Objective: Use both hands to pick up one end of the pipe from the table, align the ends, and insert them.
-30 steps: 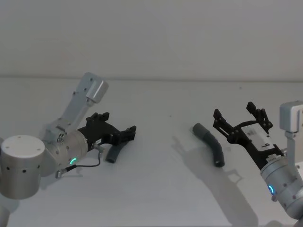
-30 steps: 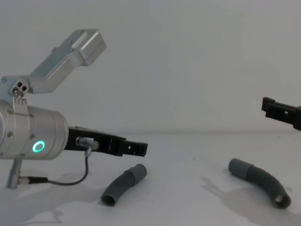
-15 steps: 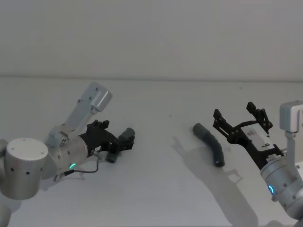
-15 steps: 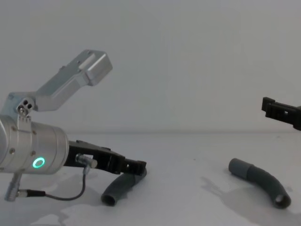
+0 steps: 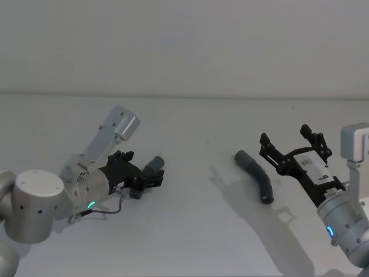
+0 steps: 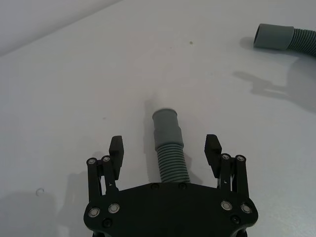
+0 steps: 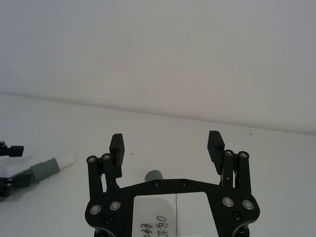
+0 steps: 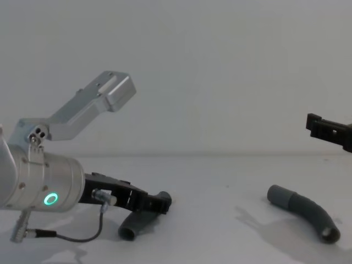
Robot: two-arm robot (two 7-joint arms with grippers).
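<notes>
The grey pipe piece's collar [image 6: 168,135] is the part my left gripper will grab. Its pale tip then stays free to slide into the other pipe piece [image 6: 286,38].
On the table [image 5: 190,231], the left pipe piece [image 6: 168,140] is a ribbed grey tube with a collar. My left gripper [image 6: 164,146] is open and low over the table, one finger on each side of this piece without touching it. The head view shows this gripper [image 5: 144,174] over the same piece [image 5: 153,165], and so does the chest view, with the gripper [image 8: 157,202] over the piece [image 8: 133,225]. The other curved pipe piece [image 5: 257,174] lies to the right. My right gripper [image 5: 294,145] hangs open just right of it, above the table.
The right piece [image 8: 306,212] lies with its dark open mouth toward me and its collar [image 7: 154,176] away. A cable [image 8: 82,236] loops under the left wrist. Bare table lies between the two pieces.
My left gripper has come down from above the left pipe piece until its open fingers straddle it. The right arm and the right piece have not moved.
</notes>
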